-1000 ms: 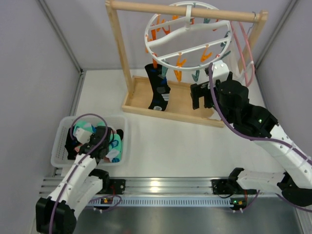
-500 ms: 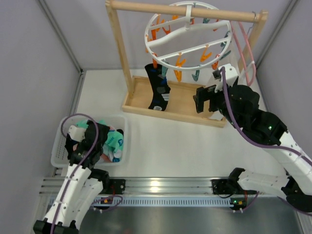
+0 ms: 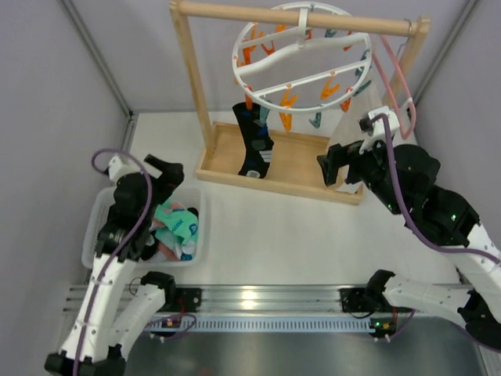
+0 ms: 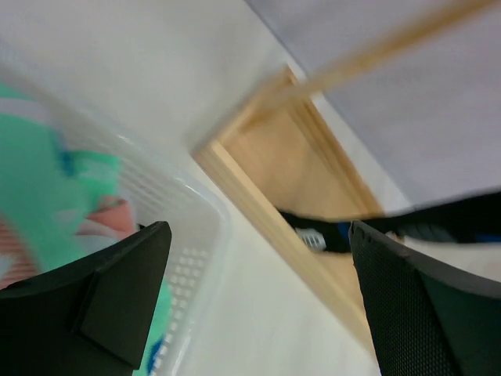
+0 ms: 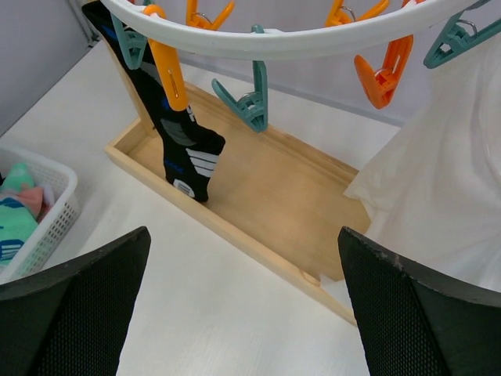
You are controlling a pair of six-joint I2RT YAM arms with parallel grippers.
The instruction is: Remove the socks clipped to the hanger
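My left gripper should next grab the black sock near its heel, below the clipped cuff, so the clip stays clear for my right gripper to open.
The white ring hanger (image 3: 301, 63) hangs from the rack's top bar with orange and teal clips. One black sock (image 3: 254, 141) dangles from a clip at its left side, toe down in the rack base. The right wrist view shows the same sock (image 5: 184, 145) under the hanger ring (image 5: 297, 43). Teal and pink socks (image 3: 176, 227) lie in the white basket (image 3: 92, 249). My left gripper (image 3: 166, 174) is open and empty above the basket's far right corner. My right gripper (image 3: 333, 168) is open and empty, in front of the rack base's right end.
The wooden rack frame (image 3: 196, 86) has a tray-like base (image 3: 301, 168). A white cloth garment (image 5: 446, 196) hangs at the rack's right end, beside a pink wire hanger (image 3: 395, 86). Grey walls close in on both sides.
My left gripper opened over the basket, left the teal sock there, then rose and swung toward the rack. My right arm drifted back and to the right, still open.
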